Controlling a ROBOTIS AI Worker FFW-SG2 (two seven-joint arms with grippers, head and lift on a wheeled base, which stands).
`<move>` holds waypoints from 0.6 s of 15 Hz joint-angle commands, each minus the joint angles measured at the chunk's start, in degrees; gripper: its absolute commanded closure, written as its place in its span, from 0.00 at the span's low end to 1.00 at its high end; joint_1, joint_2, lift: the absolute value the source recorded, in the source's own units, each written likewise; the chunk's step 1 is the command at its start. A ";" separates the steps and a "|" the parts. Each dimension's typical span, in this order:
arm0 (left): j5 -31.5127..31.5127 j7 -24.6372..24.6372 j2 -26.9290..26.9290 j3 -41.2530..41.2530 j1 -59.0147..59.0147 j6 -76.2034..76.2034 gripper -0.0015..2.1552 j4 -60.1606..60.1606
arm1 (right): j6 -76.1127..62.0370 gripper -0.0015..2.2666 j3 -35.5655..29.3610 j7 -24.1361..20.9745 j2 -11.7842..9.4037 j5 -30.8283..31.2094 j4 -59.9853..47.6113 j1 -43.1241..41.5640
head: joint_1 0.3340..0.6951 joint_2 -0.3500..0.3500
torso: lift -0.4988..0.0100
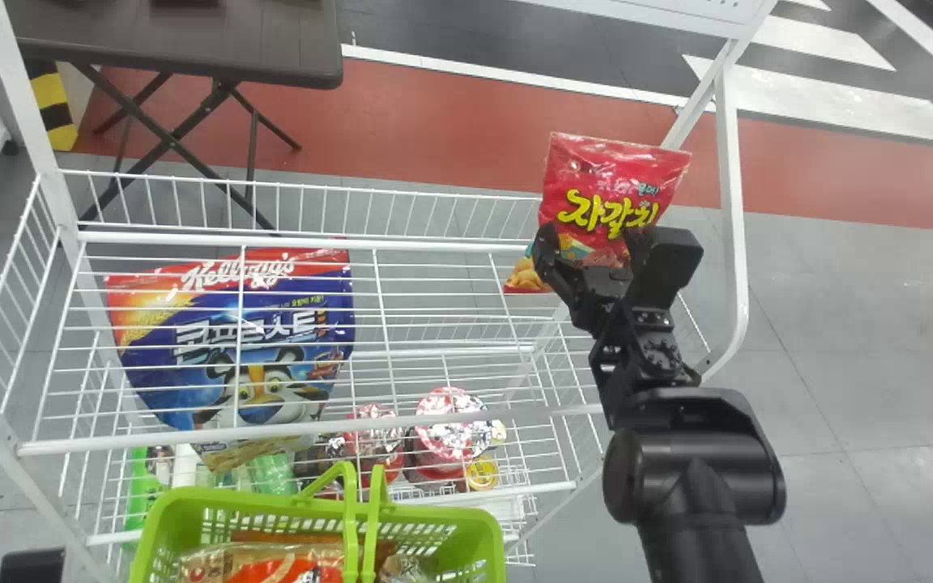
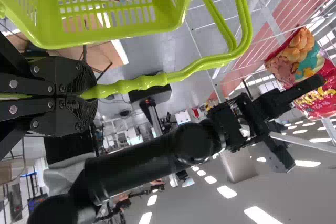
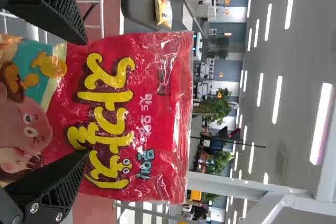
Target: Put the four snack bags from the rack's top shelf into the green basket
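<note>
My right gripper grabs the red snack bag by its middle at the yellow lettering (image 1: 595, 231) (image 3: 79, 106) next, to put the bag into the green basket.
In the head view my right gripper (image 1: 596, 251) stands open at the red snack bag (image 1: 608, 190), which is upright at the rack's right end. In the right wrist view the open right gripper (image 3: 79, 98) has its fingers spread before the red bag (image 3: 126, 114), one overlapping its face and the other near its side edge. The green basket (image 1: 191, 506) is at the bottom, with packets (image 1: 272, 563) inside. My left gripper (image 1: 31, 565) is at the head view's bottom left corner; in the left wrist view the left gripper (image 2: 84, 95) is shut on the basket handle (image 2: 142, 82).
A large blue cereal bag (image 1: 232, 348) lies toward the left of the white wire rack (image 1: 434, 243). Cups and bottles (image 1: 450, 421) sit on a lower level. White posts (image 1: 734, 210) rise at the rack's right end, and a dark folding table (image 1: 175, 40) stands behind.
</note>
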 commanded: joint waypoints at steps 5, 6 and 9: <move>-0.17 0.07 -0.15 0.00 -0.10 0.00 1.00 0.29 | 2.69 0.93 -1.23 4.89 -0.02 1.25 0.86 0.07 | 1.00 0.00 | 0.98; -0.17 0.07 -0.15 0.00 -0.10 0.00 1.00 0.20 | 1.11 0.94 -1.49 4.81 0.07 1.08 -0.37 0.77 | 1.00 0.00 | 0.98; -0.17 -0.02 -0.15 -0.09 0.17 0.00 1.00 0.03 | 0.23 0.95 -2.02 4.89 0.15 -1.56 -5.38 4.90 | 1.00 0.00 | 0.98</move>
